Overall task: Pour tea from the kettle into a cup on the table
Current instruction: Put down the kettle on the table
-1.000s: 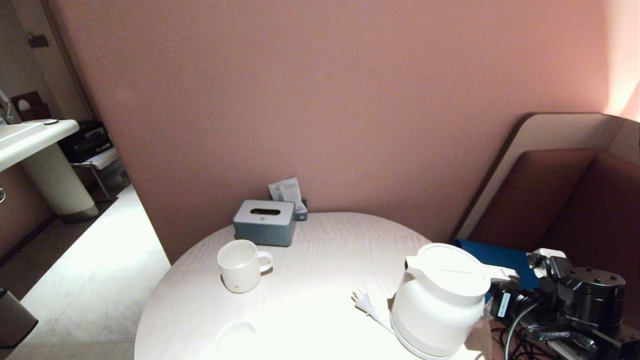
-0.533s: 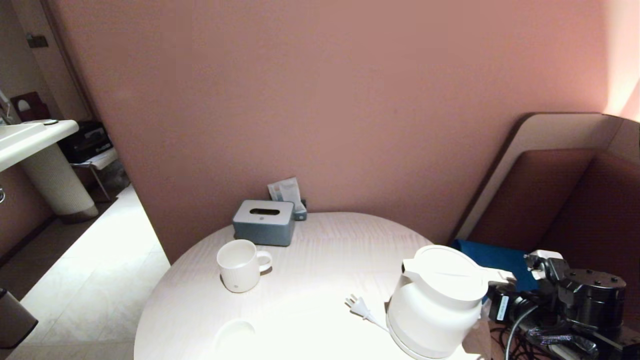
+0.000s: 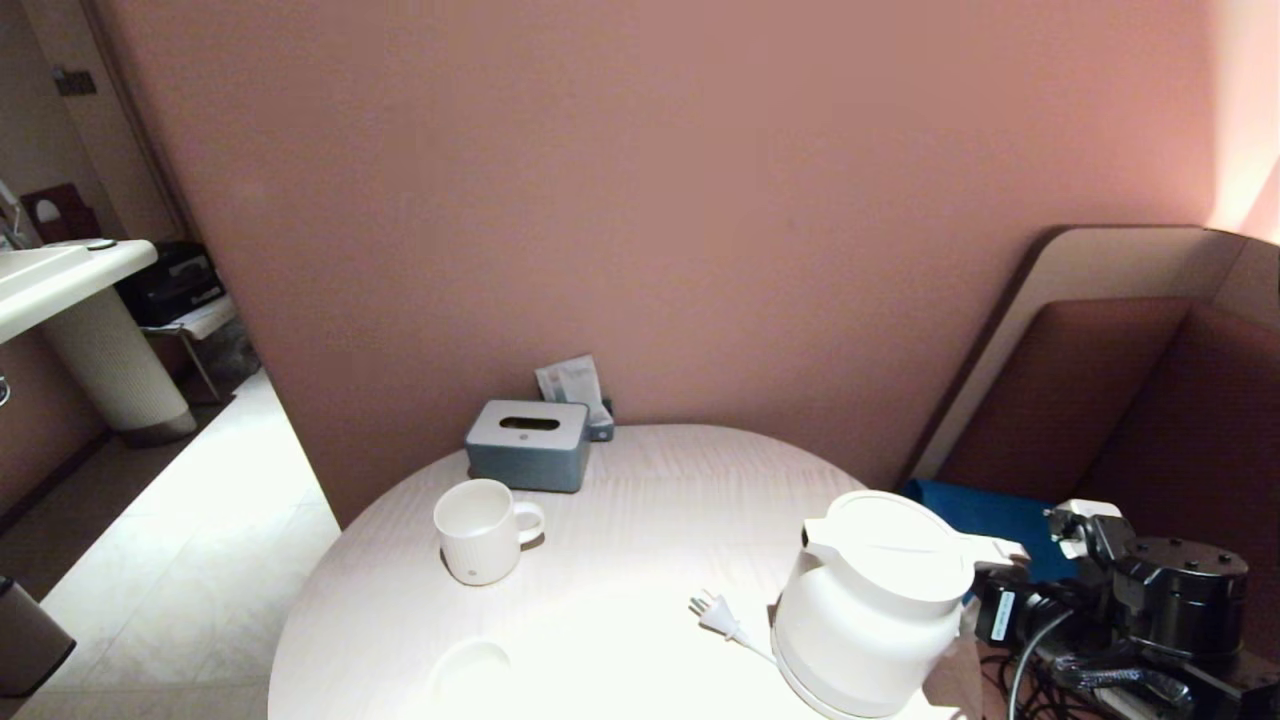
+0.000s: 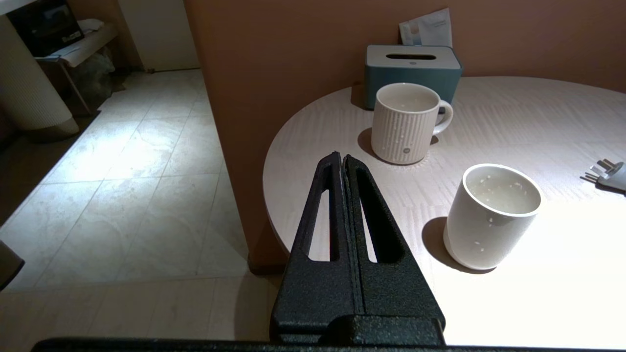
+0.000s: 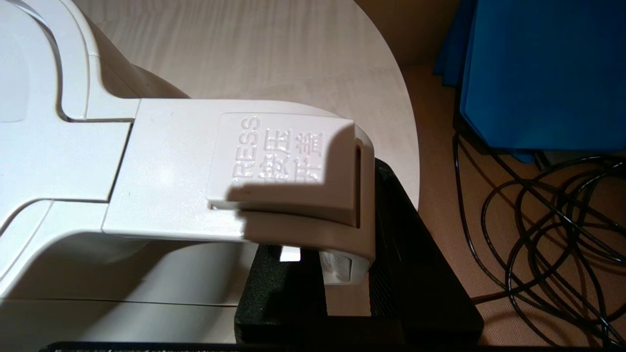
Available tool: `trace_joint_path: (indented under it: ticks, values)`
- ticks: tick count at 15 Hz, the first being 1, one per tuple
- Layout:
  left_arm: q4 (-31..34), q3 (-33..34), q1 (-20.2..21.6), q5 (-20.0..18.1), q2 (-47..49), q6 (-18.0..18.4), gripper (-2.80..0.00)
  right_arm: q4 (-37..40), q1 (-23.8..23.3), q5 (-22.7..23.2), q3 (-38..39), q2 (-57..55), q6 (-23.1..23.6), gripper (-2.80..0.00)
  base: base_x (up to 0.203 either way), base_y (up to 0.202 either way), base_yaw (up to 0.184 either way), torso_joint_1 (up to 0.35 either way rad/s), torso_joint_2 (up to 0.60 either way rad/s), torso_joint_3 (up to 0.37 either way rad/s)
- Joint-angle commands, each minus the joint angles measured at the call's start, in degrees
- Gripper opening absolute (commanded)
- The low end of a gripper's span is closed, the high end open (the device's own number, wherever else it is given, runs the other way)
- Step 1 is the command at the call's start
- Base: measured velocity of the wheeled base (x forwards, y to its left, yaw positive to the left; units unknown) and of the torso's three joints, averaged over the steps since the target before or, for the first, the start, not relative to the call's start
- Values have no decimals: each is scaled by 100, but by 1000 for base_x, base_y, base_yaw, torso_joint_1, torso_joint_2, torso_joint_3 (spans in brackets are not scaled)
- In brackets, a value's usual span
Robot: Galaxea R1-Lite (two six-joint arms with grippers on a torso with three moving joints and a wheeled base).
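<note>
The kettle's bottom edge is on its round base. My right gripper should release the kettle, because the kettle would stand there if I opened my gripper now.
The white kettle stands at the right edge of the round white table, spout toward the left, on its round base with the plug lying beside it. My right gripper is shut on the kettle's loop handle; its black fingers sit on either side of the handle's upright part. The plain white cup stands near the table's front left and shows only faintly in the bright head view as the cup. My left gripper is shut and empty, parked off the table's left edge.
A ribbed white mug with a handle stands behind the cup. A grey-blue tissue box sits at the table's back by the wall. Blue cloth and black cables lie to the right of the table, by a brown booth seat.
The kettle, with its base and plug, has shifted slightly left and toward the front with my right gripper on its handle. The mug, the tissue box and the cup have stayed put.
</note>
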State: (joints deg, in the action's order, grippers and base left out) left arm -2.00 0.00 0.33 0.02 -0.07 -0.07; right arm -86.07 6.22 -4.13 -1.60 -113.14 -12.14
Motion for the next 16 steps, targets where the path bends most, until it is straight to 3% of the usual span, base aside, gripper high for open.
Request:
trace_joint_path:
  ticks: [1, 2, 3, 16]
  values:
    - [-2, 0, 2, 0, 7, -1, -280, -42, 2, -9, -7, -24, -7, -280, 0, 0, 0, 0, 0, 0]
    - [-5, 0, 2, 6, 7, -1, -280, -42, 2, -9, -7, -24, -7, -280, 0, 0, 0, 0, 0, 0]
    - [-2, 0, 2, -2, 7, -1, -280, -42, 2, -9, 21, -28, 1, 0, 0, 0, 0, 0, 0, 0]
    - [-2, 0, 2, -2, 7, -1, -280, 33, -6, -16, 159, 349, 94, 0, 0, 0, 0, 0, 0, 0]
